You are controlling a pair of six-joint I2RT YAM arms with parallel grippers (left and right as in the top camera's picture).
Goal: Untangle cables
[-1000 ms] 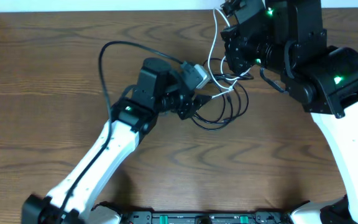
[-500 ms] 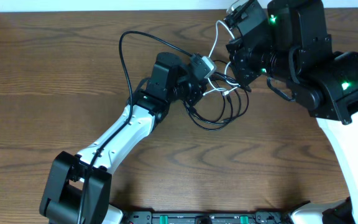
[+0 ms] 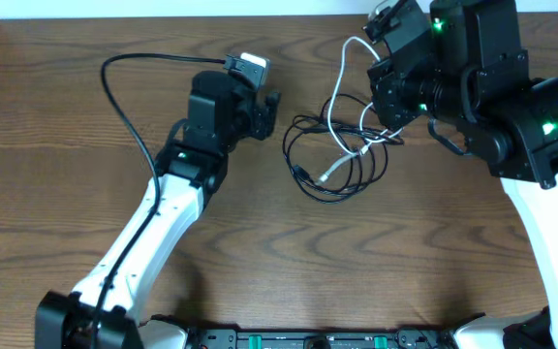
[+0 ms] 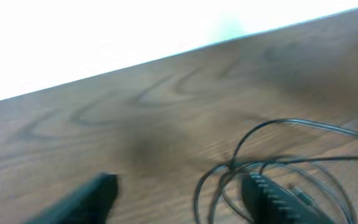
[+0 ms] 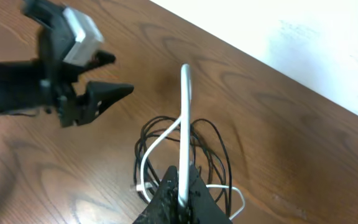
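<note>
My left gripper is going to grab only the loops of the black coil next, on its side clear of the white cable [image 3: 332, 102], to pull the cables apart.
A coil of thin black cable [image 3: 342, 165] lies on the wooden table, with a white cable [image 3: 332, 102] threaded through it. The white cable's plug end [image 3: 325, 178] rests inside the coil. My right gripper [image 3: 381, 116] is shut on the white cable [image 5: 184, 124] and holds it up above the black coil [image 5: 211, 146]; its fingers [image 5: 182, 183] pinch the cord. My left gripper [image 3: 271, 105] is open and empty, just left of the coil. The left wrist view shows its fingers [image 4: 179, 186] apart, with black cable loops [image 4: 272, 163] to the right.
The left arm's own thick black wire [image 3: 114, 82] arcs over the table at the left. The table's back edge meets a white wall [image 3: 163, 8] close behind both grippers. The left arm [image 5: 48, 81] shows in the right wrist view.
My left gripper has pulled back left and away from the cable pile, empty. My right gripper has stayed shut on the white cable and shifted slightly right and back.
</note>
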